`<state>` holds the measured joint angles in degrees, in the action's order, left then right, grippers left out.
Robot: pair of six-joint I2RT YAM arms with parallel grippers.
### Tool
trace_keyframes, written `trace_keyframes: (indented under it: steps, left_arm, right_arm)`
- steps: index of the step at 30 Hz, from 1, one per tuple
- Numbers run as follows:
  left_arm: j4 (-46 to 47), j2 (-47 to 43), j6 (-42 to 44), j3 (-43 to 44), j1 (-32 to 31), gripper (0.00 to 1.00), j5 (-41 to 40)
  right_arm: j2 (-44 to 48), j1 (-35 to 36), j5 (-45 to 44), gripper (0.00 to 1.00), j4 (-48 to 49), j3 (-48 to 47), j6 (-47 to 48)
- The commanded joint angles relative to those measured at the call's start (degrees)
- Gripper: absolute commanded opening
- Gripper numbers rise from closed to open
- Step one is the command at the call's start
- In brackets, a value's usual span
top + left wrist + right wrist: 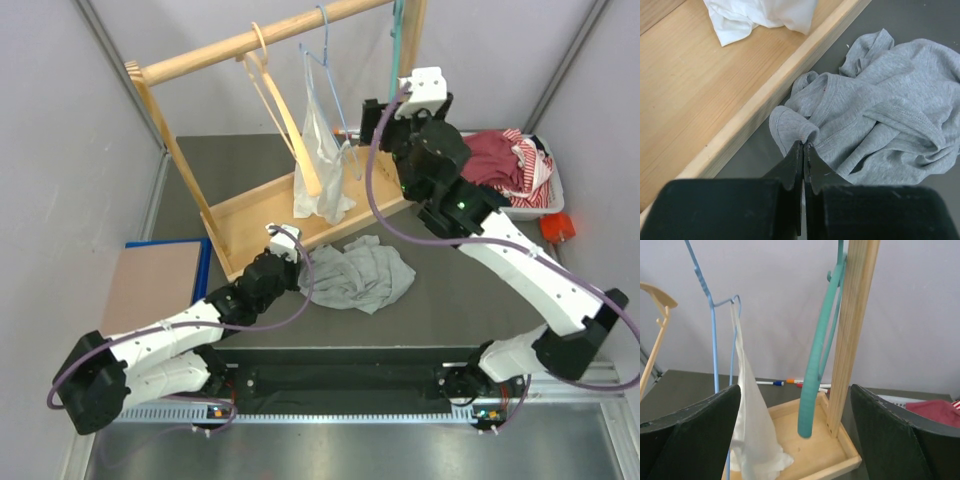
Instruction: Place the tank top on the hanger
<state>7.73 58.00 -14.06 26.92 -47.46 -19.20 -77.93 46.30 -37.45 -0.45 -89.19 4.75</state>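
Observation:
The teal hanger's far arm needs to stay free to slide into the tank top, so next my right gripper needs to take hold of the hanger by its near arm (395, 78) (810, 391).
The light grey tank top (362, 272) lies crumpled on the dark table just in front of the wooden rack's base tray. My left gripper (303, 270) is at its left edge. In the left wrist view the jaws (804, 145) are shut on a pinched fold of the tank top (880, 125). The teal hanger (397, 40) hangs from the rack rail beside the right post. My right gripper (371, 122) is raised next to it. In the right wrist view it is open (795, 388), with the teal hanger's arm (812, 370) hanging between its fingers, not touched.
The wooden rack (270, 205) also carries a pale wooden hanger (275, 100) and a light blue wire hanger holding a white garment (322, 150). A red garment lies in a white bin (505, 160) at right. A blue-edged board (150, 285) lies at left. Markers (775, 383) lie behind the rack.

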Motion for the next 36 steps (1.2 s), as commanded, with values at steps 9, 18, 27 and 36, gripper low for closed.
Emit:
trace_keyframes:
  steps: [9,18,27,36]
  left_arm:
    - [1.9,-3.6,-0.8,-0.5,0.1,0.0,-1.2]
    - [2.0,-4.1,-1.0,-0.6,0.1,0.0,-0.8]
    - [1.9,-4.5,-1.1,-0.6,0.1,0.0,-0.7]
    - [1.9,-4.6,-0.9,-0.7,0.1,0.0,-1.3]
  right_arm:
    - [-13.4,-6.3,-7.0,0.91,2.6,-15.0,3.6]
    - [-12.2,-9.0,-2.5,0.51,-0.7,-12.9,-1.2]
    - [-11.2,-9.1,-0.9,0.0,0.0,-14.3,0.3]
    - [-11.3,-9.0,2.1,0.0,-1.4,-19.3,2.5]
